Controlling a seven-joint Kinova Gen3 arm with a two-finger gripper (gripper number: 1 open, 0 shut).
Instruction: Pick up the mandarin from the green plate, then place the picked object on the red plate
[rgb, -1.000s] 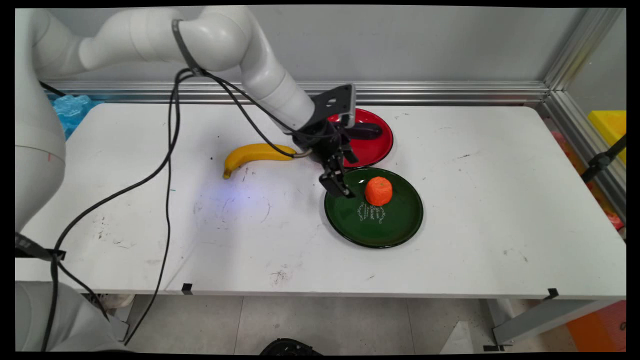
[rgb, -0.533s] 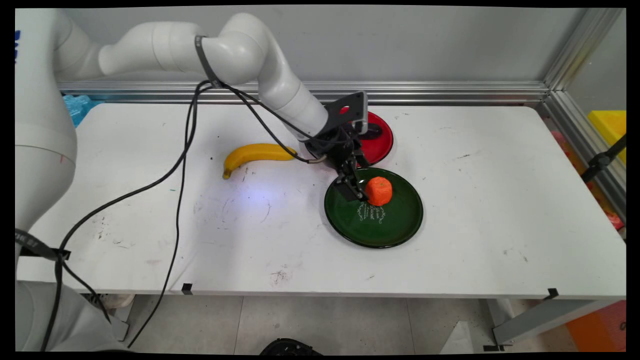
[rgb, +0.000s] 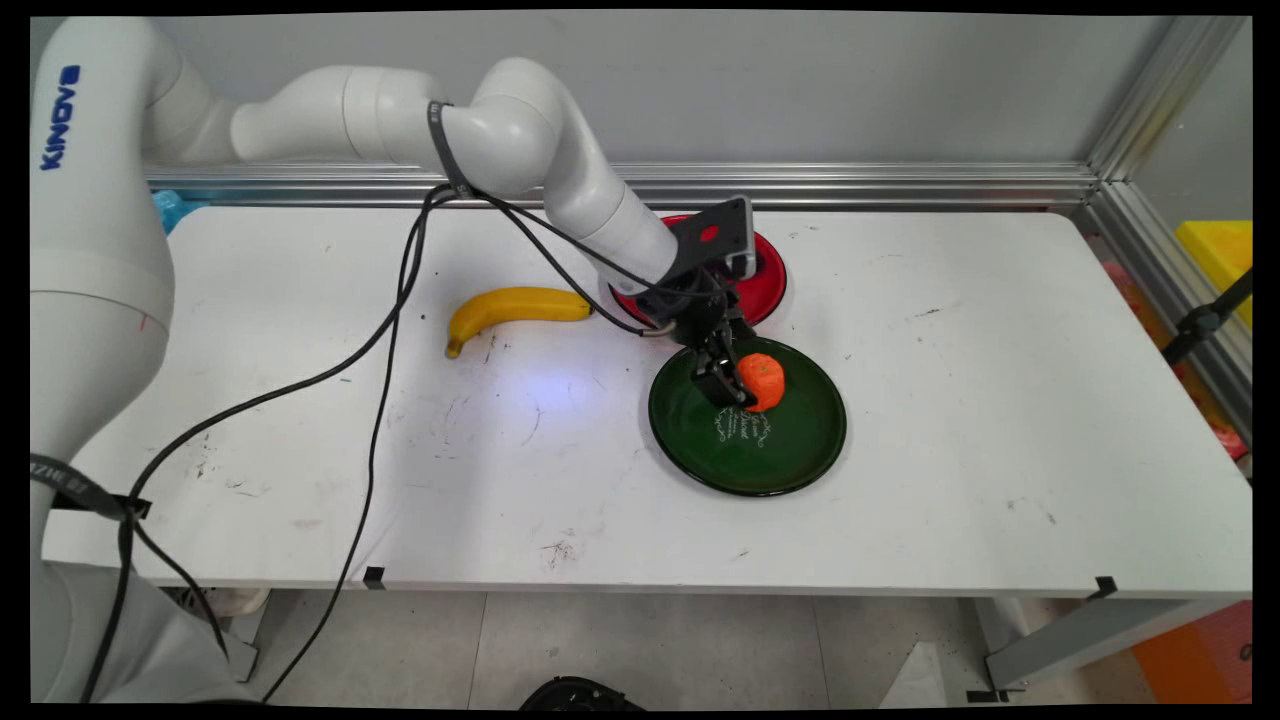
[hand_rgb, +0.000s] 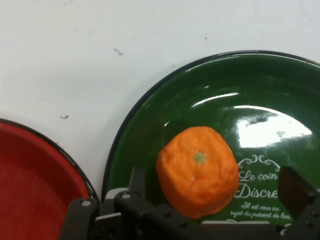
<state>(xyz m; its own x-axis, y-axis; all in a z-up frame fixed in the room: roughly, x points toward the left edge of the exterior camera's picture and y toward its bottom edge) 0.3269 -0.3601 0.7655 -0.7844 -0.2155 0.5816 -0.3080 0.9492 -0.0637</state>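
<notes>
The orange needs to go onto the red plate (rgb: 768, 286), so the robot's gripper should grab it by its rounded sides next.
An orange (rgb: 766, 381) sits on the back part of a dark green plate (rgb: 790, 460) with white lettering. My gripper (rgb: 743, 379) is down over the plate and open, one finger on each side of the fruit. In the hand view the orange (hand_rgb: 198, 170) lies between the left finger (hand_rgb: 136, 182) and the right finger (hand_rgb: 295, 191), with a gap on the right side. The green plate (hand_rgb: 225, 80) fills the upper right of that view. Whether the left finger touches the fruit I cannot tell.
A red plate (rgb: 765, 290) lies just behind the green one, partly hidden by the hand, and shows as a red plate (hand_rgb: 35, 175) at the hand view's lower left. A banana (rgb: 510, 305) lies on the white table (rgb: 1000, 420) to the left. Black cables hang across the table's left half.
The gripper has moved right and down from the green plate's left rim until its fingers straddle the orange. The orange, the plates and the banana have stayed put.
</notes>
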